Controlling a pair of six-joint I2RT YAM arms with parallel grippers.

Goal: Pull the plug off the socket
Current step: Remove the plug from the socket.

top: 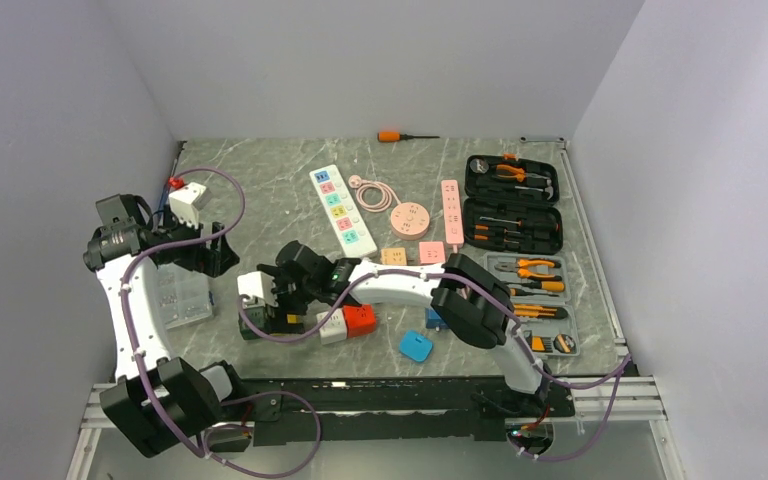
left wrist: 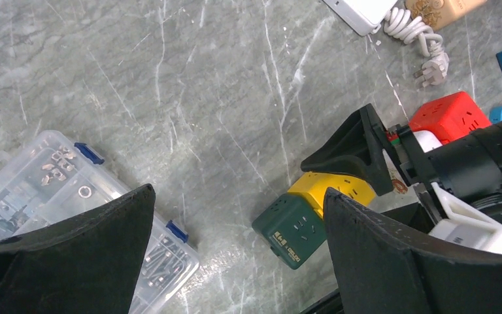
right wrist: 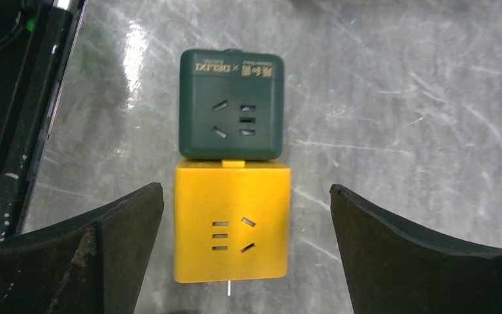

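Next, my right gripper grabs the yellow cube [left wrist: 330, 188] by its opposite sides, leaving the green cube free for my left gripper to pull apart.
A yellow cube socket [right wrist: 231, 222] and a dark green cube socket [right wrist: 231, 104] lie joined end to end on the marble table. A thin metal pin sticks out of the yellow cube's free end. My right gripper [right wrist: 246, 190] is open above the yellow cube, one finger on each side and not touching it. In the top view it [top: 278, 298] hangs over the pair [top: 293, 321]. My left gripper [left wrist: 238, 193] is open and empty over bare table, left of the green cube [left wrist: 294, 229] and the yellow cube [left wrist: 330, 188]. In the top view it [top: 218, 258] is apart from them.
A clear plastic parts box [top: 182, 297] lies left of the cubes. A red cube [top: 360, 320], a white cube [top: 332, 327] and a blue plug [top: 416, 346] lie to their right. Power strips [top: 342, 210] and open tool cases [top: 513, 205] lie farther back.
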